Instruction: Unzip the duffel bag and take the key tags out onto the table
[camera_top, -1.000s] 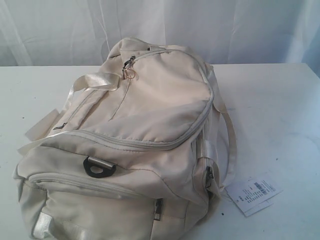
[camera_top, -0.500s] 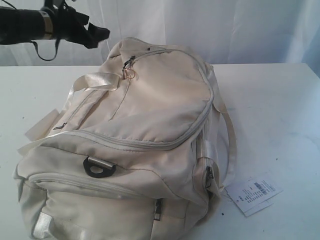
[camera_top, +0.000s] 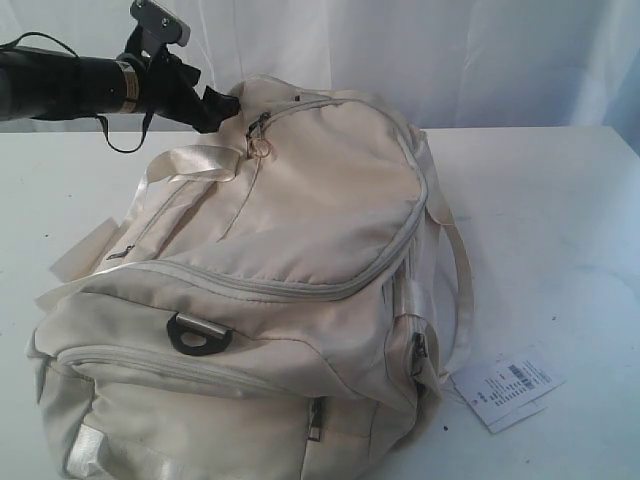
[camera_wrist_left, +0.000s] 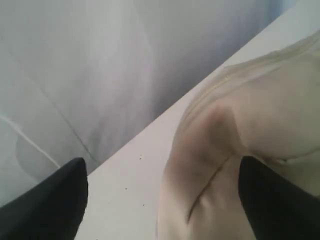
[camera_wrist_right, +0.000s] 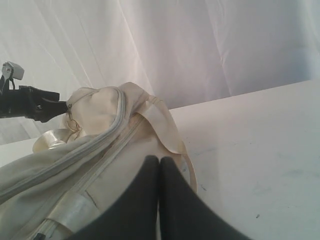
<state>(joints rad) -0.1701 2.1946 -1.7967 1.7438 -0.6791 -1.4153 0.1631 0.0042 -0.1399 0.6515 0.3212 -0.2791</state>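
Note:
My left gripper grabs the duffel bag's fabric corner (camera_top: 232, 118) beside the zip pull (camera_top: 259, 128) next, to steady the bag for unzipping.
The cream-white duffel bag (camera_top: 300, 250) lies zipped shut on the white table (camera_top: 560, 220). Its metal zip pull with a ring (camera_top: 260, 140) sits at the bag's far end. My left gripper (camera_top: 222, 105) hovers at that far end, just left of the pull. Its jaws stand open in the left wrist view, where the gripper (camera_wrist_left: 162, 200) straddles the bag's fabric (camera_wrist_left: 250, 115) and bare table (camera_wrist_left: 125, 195). My right gripper (camera_wrist_right: 160, 167) is shut on nothing, over the bag's side (camera_wrist_right: 100, 150); the exterior view does not show it. The paper tags are in view.
A dark D-ring (camera_top: 198, 335) sits on the bag's near end. White paper barcode tags (camera_top: 505, 388) lie on the table at the front right. Pale webbing straps (camera_top: 190, 160) trail off the bag. A white curtain (camera_top: 450, 50) hangs behind.
The left arm has come into view from the left and moved right and down to the bag's far end. The bag has not moved.

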